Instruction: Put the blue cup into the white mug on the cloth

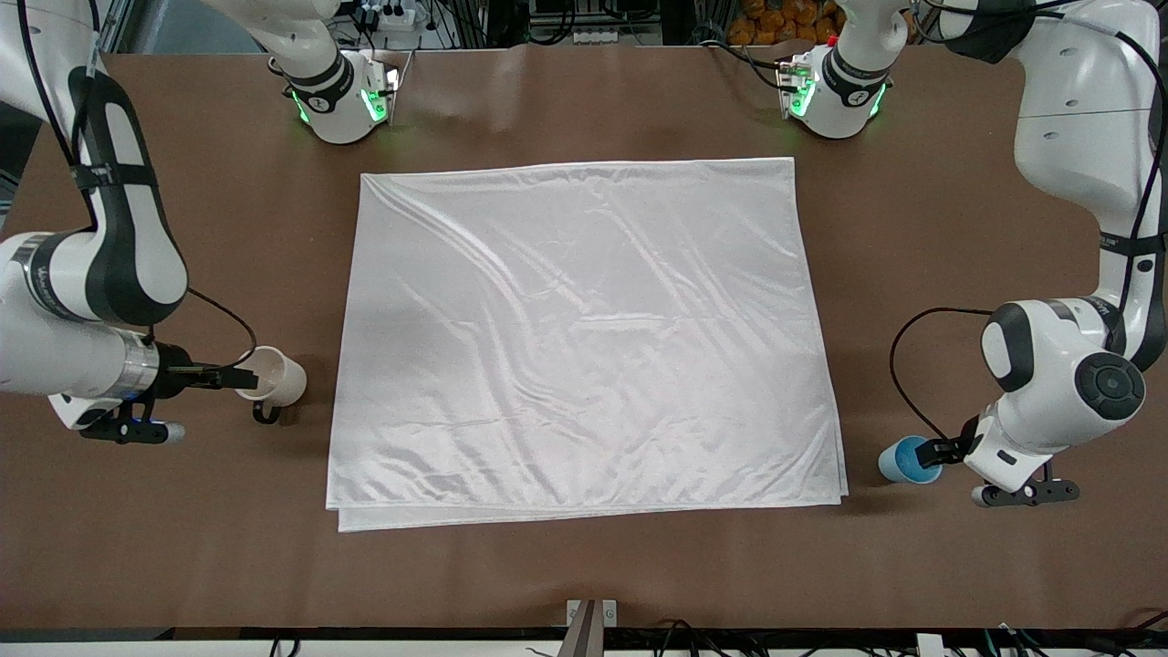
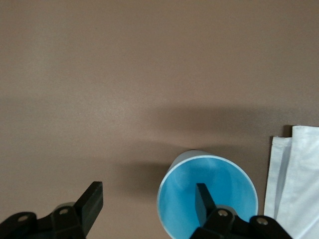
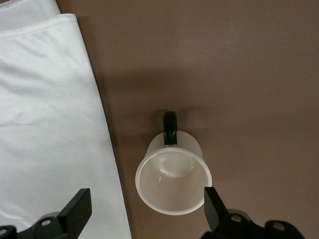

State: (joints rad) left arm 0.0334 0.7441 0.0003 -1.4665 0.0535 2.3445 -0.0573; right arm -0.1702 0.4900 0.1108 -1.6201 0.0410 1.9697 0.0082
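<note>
The white mug has to go on the cloth (image 1: 584,338) for the blue cup, so my right gripper needs to pick it up by its black handle (image 1: 266,414) next.
The white cloth (image 1: 584,338) lies spread on the middle of the brown table. The white mug (image 1: 274,376) with its black handle stands on the bare table beside the cloth, toward the right arm's end. My right gripper (image 1: 239,376) is open over it; in the right wrist view the mug (image 3: 172,181) sits between the spread fingers (image 3: 213,204). The blue cup (image 1: 908,459) stands on the table by the cloth's near corner, toward the left arm's end. My left gripper (image 1: 933,449) is open, with one finger (image 2: 202,199) inside the cup (image 2: 219,174) and the other outside.
The cloth's edge shows in both wrist views, in the left (image 2: 299,179) and in the right (image 3: 45,99). Both arm bases (image 1: 342,100) stand along the table's edge farthest from the front camera. A small metal bracket (image 1: 590,613) sits at the near edge.
</note>
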